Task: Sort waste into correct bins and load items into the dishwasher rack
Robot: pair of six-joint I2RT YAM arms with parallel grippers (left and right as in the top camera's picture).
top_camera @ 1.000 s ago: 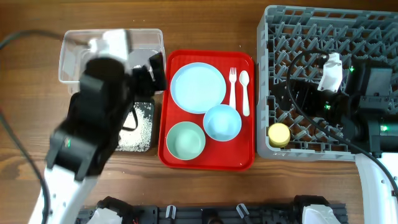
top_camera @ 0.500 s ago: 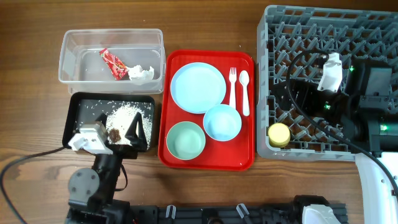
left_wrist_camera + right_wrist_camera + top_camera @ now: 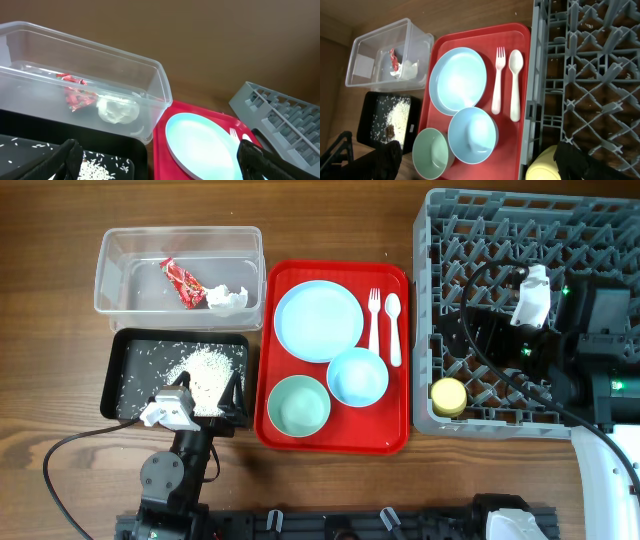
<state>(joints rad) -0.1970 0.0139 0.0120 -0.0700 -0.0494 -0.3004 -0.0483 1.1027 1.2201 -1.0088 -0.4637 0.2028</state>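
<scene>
The blue bowl needs to be grabbed next by its rim (image 3: 386,378) with my right gripper, one finger inside. The bowl's base then stays free for loading into the rack (image 3: 480,240).
The clear tub (image 3: 110,270) holds the red wrapper (image 3: 180,282) and the white tissue (image 3: 228,298). The black tray (image 3: 130,360) holds rice (image 3: 205,365) and brown scraps (image 3: 390,131). My left gripper (image 3: 205,405) is open and empty, low over the black tray's front edge. On the red tray (image 3: 400,435) lie the blue plate (image 3: 318,320), blue bowl (image 3: 357,377), green bowl (image 3: 298,406), fork (image 3: 374,320) and spoon (image 3: 393,328). The yellow cup (image 3: 448,395) sits in the grey rack (image 3: 480,240). My right gripper (image 3: 487,350) is open and empty above the rack, near the cup.
The rack fills the right side of the table. A black cable (image 3: 60,455) trails over the wood at the front left. The left wrist view shows the tub (image 3: 150,65), plate (image 3: 205,145) and a rack corner (image 3: 285,115).
My left arm has drawn back from over the tub and black tray to the front edge, and come down. The right arm has not moved.
</scene>
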